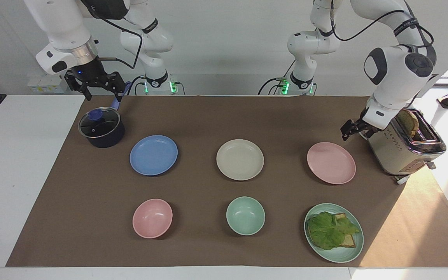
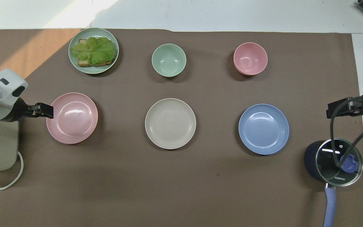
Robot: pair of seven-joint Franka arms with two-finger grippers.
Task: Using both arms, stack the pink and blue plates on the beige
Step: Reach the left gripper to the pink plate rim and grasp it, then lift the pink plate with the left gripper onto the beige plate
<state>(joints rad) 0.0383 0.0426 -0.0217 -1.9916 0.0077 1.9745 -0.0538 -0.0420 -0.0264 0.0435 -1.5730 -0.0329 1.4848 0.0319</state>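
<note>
Next, my left gripper pinches the pink plate by its thin rim (image 2: 48,123), since the plate's round side spreads far wider than my open fingers.
Three equal plates lie in a row on the brown mat. The beige plate (image 1: 240,159) (image 2: 170,123) is in the middle. The blue plate (image 1: 153,155) (image 2: 263,129) lies toward the right arm's end and the pink plate (image 1: 331,163) (image 2: 72,118) toward the left arm's end. My left gripper (image 1: 349,131) (image 2: 46,111) hangs low between the toaster and the pink plate's rim, open and empty, not touching the plate. My right gripper (image 1: 101,92) (image 2: 334,110) waits open above the pot, holding nothing.
A dark pot (image 1: 101,127) with a glass lid stands beside the blue plate. A toaster (image 1: 405,144) with bread stands close by the left gripper. Farther from the robots are a pink bowl (image 1: 152,218), a mint bowl (image 1: 245,215) and a mint plate (image 1: 338,256) with lettuce and toast.
</note>
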